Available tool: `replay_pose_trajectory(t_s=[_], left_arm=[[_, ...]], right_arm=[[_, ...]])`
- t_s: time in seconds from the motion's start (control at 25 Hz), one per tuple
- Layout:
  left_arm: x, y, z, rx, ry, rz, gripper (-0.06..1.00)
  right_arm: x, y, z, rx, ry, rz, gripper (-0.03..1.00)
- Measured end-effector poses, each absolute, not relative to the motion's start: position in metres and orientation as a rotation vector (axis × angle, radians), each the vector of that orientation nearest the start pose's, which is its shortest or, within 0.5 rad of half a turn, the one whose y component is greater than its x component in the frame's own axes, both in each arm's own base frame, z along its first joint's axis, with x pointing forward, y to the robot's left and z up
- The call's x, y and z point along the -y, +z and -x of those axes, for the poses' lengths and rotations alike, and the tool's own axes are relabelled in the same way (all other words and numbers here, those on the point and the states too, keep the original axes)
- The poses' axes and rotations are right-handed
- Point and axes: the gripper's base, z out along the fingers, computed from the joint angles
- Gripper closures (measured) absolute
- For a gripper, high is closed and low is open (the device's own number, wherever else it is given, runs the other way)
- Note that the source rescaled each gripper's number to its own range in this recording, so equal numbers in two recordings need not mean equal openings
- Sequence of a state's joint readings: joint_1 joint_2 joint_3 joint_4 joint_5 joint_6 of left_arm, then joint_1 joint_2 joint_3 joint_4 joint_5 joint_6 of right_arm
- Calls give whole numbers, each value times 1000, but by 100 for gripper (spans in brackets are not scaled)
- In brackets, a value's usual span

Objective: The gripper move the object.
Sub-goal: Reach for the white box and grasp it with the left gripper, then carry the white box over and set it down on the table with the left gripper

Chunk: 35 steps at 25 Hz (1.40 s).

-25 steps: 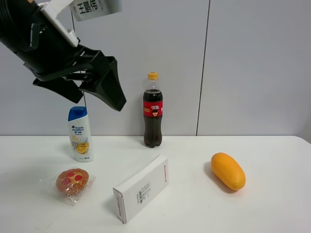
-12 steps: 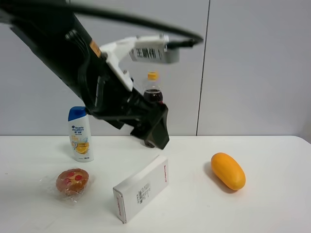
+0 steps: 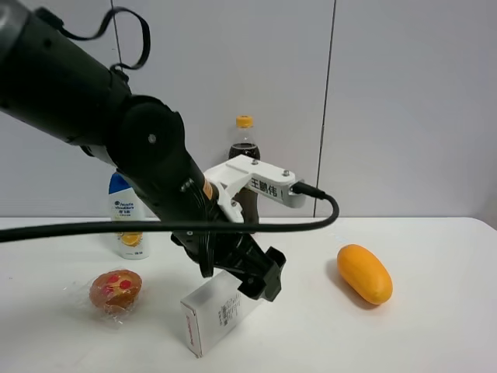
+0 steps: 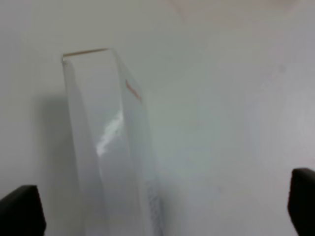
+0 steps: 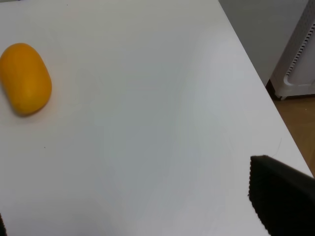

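Observation:
My left fingers, above the white box's sides over the table, must lower before closing.
The long white box point(image 3: 211, 313) with red lettering and a black printed label lies on the white table near the front. My left gripper point(image 3: 260, 280), black with a white labelled part on the wrist, is low over the box's far end. In the left wrist view the box point(image 4: 110, 142) runs between the two black fingertips point(image 4: 19, 209), which stand wide apart and do not touch it. The left gripper point(image 4: 157, 209) is open. My right gripper point(image 5: 147, 216) is open and empty above bare table, out of the exterior view.
A wrapped round pastry point(image 3: 115, 289) lies left of the box. A shampoo bottle point(image 3: 124, 225) and a cola bottle point(image 3: 244, 144) stand at the back. An orange mango point(image 3: 364, 273) lies at the right, also in the right wrist view point(image 5: 24, 78). The table's edge point(image 5: 256, 83) drops to the floor.
My left arm has swung down from high at the upper left to just over the box. The box and the other things have not moved.

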<state>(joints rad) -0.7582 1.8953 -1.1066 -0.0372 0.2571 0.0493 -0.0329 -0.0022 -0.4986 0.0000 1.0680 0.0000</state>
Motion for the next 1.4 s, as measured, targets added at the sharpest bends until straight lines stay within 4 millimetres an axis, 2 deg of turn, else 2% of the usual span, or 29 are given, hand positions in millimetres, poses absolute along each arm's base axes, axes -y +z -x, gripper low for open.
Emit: replay_pose_trajectory(t_s=[0.36, 0.64, 0.68, 0.76, 0.8, 0.92, 0.96, 1.08, 1.16, 1.24, 1.4], left_arm=[[256, 125, -294, -2413, -255, -955, -6], [254, 116, -300, -2394, -241, -961, -5], [254, 115, -300, -2395, -241, -960, -1], [254, 114, -300, -2396, -239, -962, 16], [254, 114, -300, -2396, -239, -962, 30], [254, 114, -301, -2389, -241, -961, 81], [254, 114, -301, -2386, -239, -967, 93], [254, 117, -300, -2394, -237, -965, 94], [252, 126, -298, -2418, -241, -941, 94], [249, 143, -296, -2430, -269, -861, 94], [235, 191, -296, -2430, -362, -601, 94]], right_arm=[[0, 276, 5, -2051, -21, -34, -3], [0, 276, 5, -2051, -21, -34, -3], [0, 276, 5, -2051, -21, -34, -3], [0, 276, 5, -2051, -21, -34, -3], [0, 276, 5, -2051, -21, -34, -3], [0, 276, 5, -2051, -21, -34, -3], [0, 276, 5, -2051, -21, -34, -3], [0, 276, 5, -2051, -21, -34, -3], [0, 276, 5, -2051, -21, -34, -3], [0, 276, 5, -2051, -21, -34, -3], [0, 276, 5, -2051, -21, -34, -3]])
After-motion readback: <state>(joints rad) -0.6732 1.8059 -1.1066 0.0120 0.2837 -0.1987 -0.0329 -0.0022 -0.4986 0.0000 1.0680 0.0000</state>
